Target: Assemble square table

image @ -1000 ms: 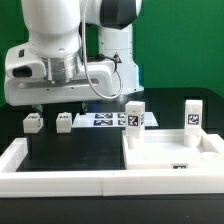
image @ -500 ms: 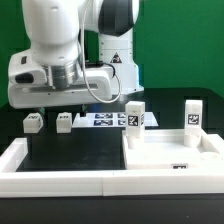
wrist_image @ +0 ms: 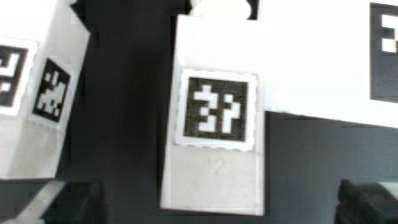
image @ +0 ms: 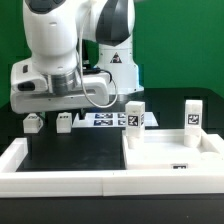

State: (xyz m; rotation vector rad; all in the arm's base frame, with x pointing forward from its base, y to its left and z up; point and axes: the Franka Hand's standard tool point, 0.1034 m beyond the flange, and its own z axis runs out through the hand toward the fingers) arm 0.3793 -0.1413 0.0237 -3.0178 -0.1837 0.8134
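My gripper needs to go lower before it closes, because the leg's near end [image: 64, 122] is slightly below the open fingers and closing now would miss the leg.
The square tabletop [image: 172, 152] is a white slab with a raised rim, lying at the exterior view's right. Two white tagged legs [image: 134, 116] [image: 191, 115] stand upright at its back edge. Two more small legs [image: 33, 122] [image: 64, 121] lie on the black mat at the back left. My gripper [image: 47, 107] hangs just above these two. In the wrist view one tagged leg [wrist_image: 214, 115] lies between my open gripper's [wrist_image: 217, 205] dark fingertips [wrist_image: 68, 203], which do not touch it. A second leg [wrist_image: 45, 90] lies beside it.
The marker board [image: 104, 120] lies flat on the black mat, between the loose legs and the tabletop. A long white border wall [image: 60, 170] runs along the front and left of the work area. A green backdrop stands behind.
My arm has come down and shifted a little toward the back, bringing the gripper closer over the two loose legs. The parts have not moved.
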